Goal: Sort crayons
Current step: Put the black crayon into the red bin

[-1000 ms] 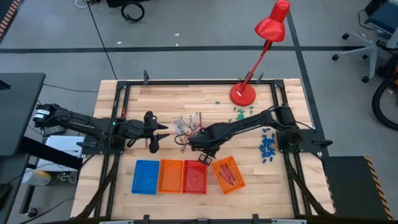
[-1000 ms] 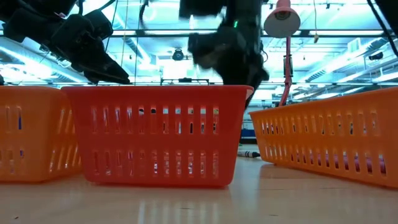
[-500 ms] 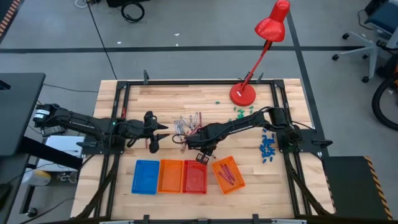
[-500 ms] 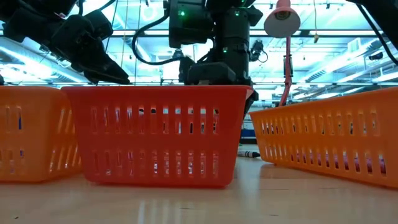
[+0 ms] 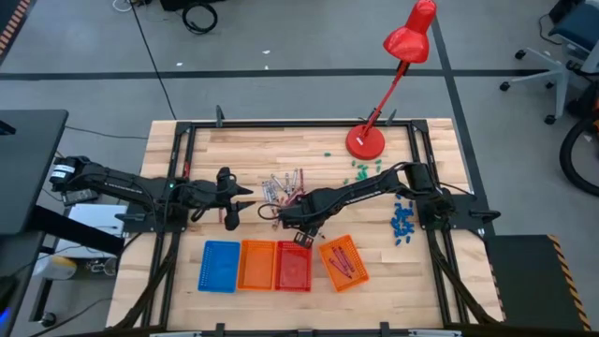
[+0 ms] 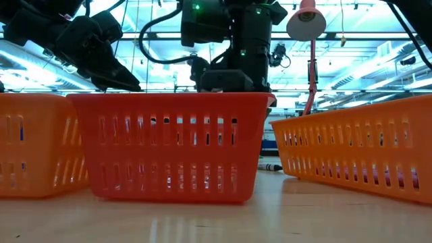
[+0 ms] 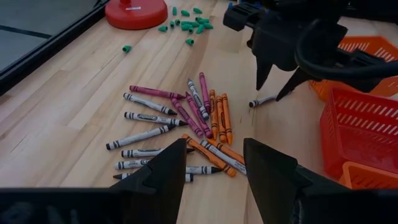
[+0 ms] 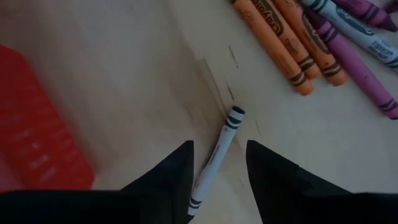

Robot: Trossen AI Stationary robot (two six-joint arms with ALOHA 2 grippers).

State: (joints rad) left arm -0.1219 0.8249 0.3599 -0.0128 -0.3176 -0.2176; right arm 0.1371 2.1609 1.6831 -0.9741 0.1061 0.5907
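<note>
I should lower my right gripper before I close it on the grey crayon, because its fingers are above the crayon.
The crayons (image 7: pixel 186 124) lie in a loose pile on the table's middle: grey, orange, red-pink and purple sticks, also seen from above as the pile (image 5: pixel 284 185). One grey crayon (image 8: pixel 217 155) lies flat by itself at the pile's near right side, the same lone stick (image 7: pixel 263 101). My right gripper (image 8: pixel 219 149) points down over it, open, one finger on each side of the stick. My left gripper (image 7: pixel 214 149) hovers open at the pile's left, the gripper (image 5: pixel 231 212) holding nothing.
Along the near edge stand a blue basket (image 5: pixel 220 266), an orange basket (image 5: pixel 256 265), a red basket (image 5: pixel 293 265) and a tilted orange basket (image 5: pixel 343 261) with crayons inside. A red lamp (image 5: pixel 365 140), green bits (image 5: pixel 360 168) and blue bits (image 5: pixel 402 220) lie toward the right.
My right gripper has moved from over the red basket's far rim toward the crayon pile and has sunk a little toward the table. It now stands over the lone grey crayon.
</note>
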